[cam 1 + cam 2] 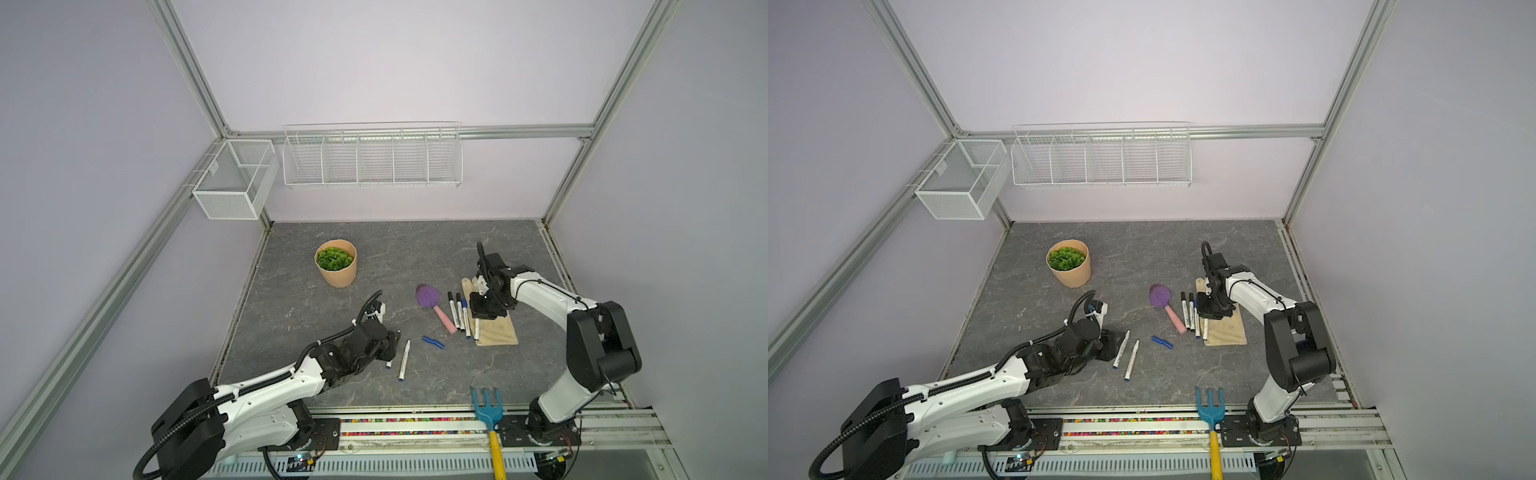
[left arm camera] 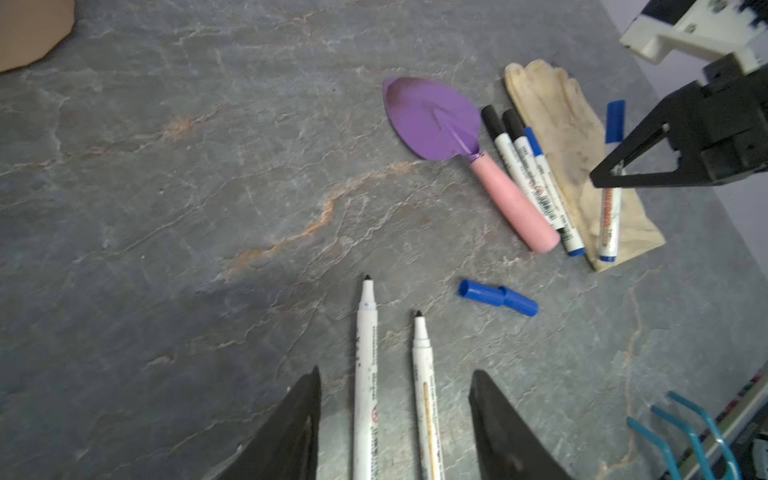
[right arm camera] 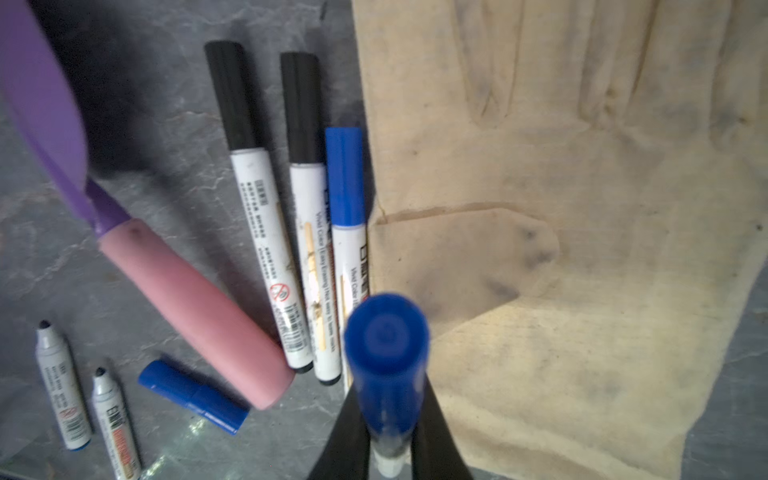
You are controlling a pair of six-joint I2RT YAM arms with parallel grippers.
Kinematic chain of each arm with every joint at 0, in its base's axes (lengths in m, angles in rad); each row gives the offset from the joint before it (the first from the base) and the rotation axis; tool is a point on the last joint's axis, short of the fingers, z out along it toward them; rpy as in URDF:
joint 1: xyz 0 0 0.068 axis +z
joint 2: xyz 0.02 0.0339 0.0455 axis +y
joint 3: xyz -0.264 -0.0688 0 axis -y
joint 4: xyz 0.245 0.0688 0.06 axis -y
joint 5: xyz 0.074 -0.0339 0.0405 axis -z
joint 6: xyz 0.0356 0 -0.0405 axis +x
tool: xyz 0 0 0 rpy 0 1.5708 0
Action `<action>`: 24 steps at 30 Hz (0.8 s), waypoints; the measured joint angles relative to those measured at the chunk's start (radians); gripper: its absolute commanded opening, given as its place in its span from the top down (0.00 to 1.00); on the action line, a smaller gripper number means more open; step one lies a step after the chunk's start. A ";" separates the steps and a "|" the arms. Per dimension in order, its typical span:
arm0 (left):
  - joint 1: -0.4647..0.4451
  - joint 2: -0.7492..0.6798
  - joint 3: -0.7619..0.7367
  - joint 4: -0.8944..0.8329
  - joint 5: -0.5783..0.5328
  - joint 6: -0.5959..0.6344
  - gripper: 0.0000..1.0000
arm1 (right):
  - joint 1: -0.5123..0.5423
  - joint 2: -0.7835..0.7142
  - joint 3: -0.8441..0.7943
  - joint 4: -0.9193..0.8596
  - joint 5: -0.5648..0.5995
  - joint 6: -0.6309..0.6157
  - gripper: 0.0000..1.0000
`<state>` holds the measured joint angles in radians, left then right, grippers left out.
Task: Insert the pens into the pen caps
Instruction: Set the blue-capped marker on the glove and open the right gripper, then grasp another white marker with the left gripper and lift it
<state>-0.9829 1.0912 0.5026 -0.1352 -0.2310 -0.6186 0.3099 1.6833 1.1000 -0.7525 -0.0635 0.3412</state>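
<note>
My left gripper next needs to grip the uncapped white pen's body, back from its free tip end, to insert it into a cap.
Two uncapped white pens lie side by side on the grey table, also seen in a top view. My left gripper hangs open over them, one finger on either side, touching neither. Two blue pen caps lie end to end just beyond them. My right gripper is shut on a blue-capped pen, held over the glove. Three capped pens, two black and one blue, lie beside the trowel.
A purple trowel with a pink handle lies left of the capped pens. A beige glove is under my right gripper. A potted plant stands at the back left. A blue rake lies at the front edge.
</note>
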 measured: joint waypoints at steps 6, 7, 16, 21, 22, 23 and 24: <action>-0.024 0.050 -0.008 -0.024 -0.010 -0.024 0.43 | -0.001 0.023 0.000 0.027 0.035 0.000 0.61; -0.031 0.063 -0.008 -0.024 -0.010 -0.025 0.42 | -0.001 0.023 0.000 0.032 0.037 0.000 0.59; -0.053 0.197 0.037 -0.076 -0.008 -0.029 0.42 | -0.001 -0.127 -0.040 0.066 0.037 0.023 0.56; -0.053 0.275 0.076 -0.100 -0.004 -0.032 0.47 | -0.001 -0.230 -0.040 0.075 0.028 0.030 0.56; -0.053 0.290 0.084 -0.108 -0.003 -0.035 0.49 | -0.001 -0.241 -0.040 0.075 0.024 0.031 0.56; -0.053 0.305 0.090 -0.118 -0.002 -0.036 0.51 | -0.001 -0.252 -0.040 0.074 0.019 0.033 0.56; -0.053 0.317 0.095 -0.126 0.000 -0.038 0.54 | -0.001 -0.260 -0.040 0.074 0.016 0.034 0.56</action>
<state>-1.0355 1.4082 0.5976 -0.2611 -0.2314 -0.6567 0.3092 1.4235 1.0599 -0.6785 -0.0471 0.3748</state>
